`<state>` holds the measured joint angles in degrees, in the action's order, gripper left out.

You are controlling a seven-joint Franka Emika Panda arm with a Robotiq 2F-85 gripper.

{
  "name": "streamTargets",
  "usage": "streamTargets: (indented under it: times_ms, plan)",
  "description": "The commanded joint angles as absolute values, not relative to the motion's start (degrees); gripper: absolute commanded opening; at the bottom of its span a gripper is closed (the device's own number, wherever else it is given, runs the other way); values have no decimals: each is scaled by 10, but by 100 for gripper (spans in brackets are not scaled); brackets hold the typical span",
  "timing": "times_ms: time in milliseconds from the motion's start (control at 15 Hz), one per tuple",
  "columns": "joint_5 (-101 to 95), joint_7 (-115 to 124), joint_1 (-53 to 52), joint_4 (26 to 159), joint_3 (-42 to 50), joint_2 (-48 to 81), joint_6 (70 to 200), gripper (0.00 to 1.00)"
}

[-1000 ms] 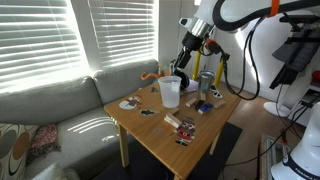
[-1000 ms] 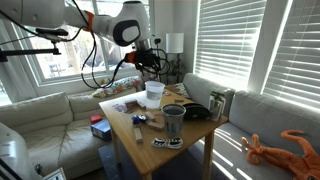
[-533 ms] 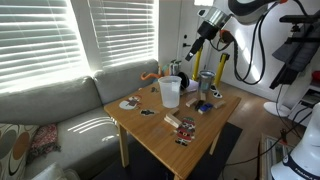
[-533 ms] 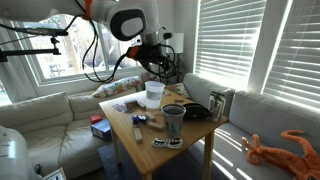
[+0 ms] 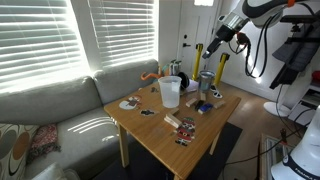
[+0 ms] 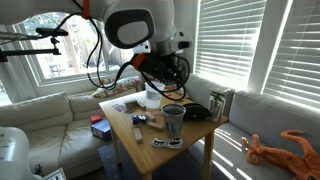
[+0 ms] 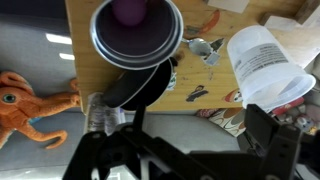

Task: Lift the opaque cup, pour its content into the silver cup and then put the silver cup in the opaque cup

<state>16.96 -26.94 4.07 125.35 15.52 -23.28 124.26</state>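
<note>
I will next grab the silver cup by one side of its open rim with my gripper. The silver cup's base and lower side then stay free to enter the opaque cup (image 5: 170,92).
The opaque cup (image 5: 170,92) is a frosted whitish tapered cup standing upright on the wooden table (image 5: 160,135). It also shows in an exterior view (image 6: 153,96) and in the wrist view (image 7: 265,62). The silver cup (image 5: 205,82) stands upright a short way from it, nearer the table edge in an exterior view (image 6: 173,120). From above in the wrist view (image 7: 136,33), something purple lies inside it. My gripper (image 5: 224,38) hangs high above the table, well clear of both cups. In the wrist view (image 7: 190,150) its jaws stand wide apart with nothing between them.
A black dish (image 7: 140,88) lies beside the silver cup. Several cards and small items (image 5: 183,125) are scattered on the table. An orange octopus toy (image 7: 30,100) lies on the sofa (image 5: 60,125). A yellow stand (image 5: 221,70) rises behind the table.
My arm has swung away from the opaque cup, toward the silver cup. The cups have not moved.
</note>
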Motion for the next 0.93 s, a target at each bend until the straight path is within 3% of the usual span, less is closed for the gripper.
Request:
streamTargets:
  times_ms: [0,467,867]
  plan:
    - [142,-281,68,1280,181,-273,1227,100]
    - [134,-301,87,1301,225,-255,1201,100]
    - [155,-289,72,1318,215,-219,1268,100]
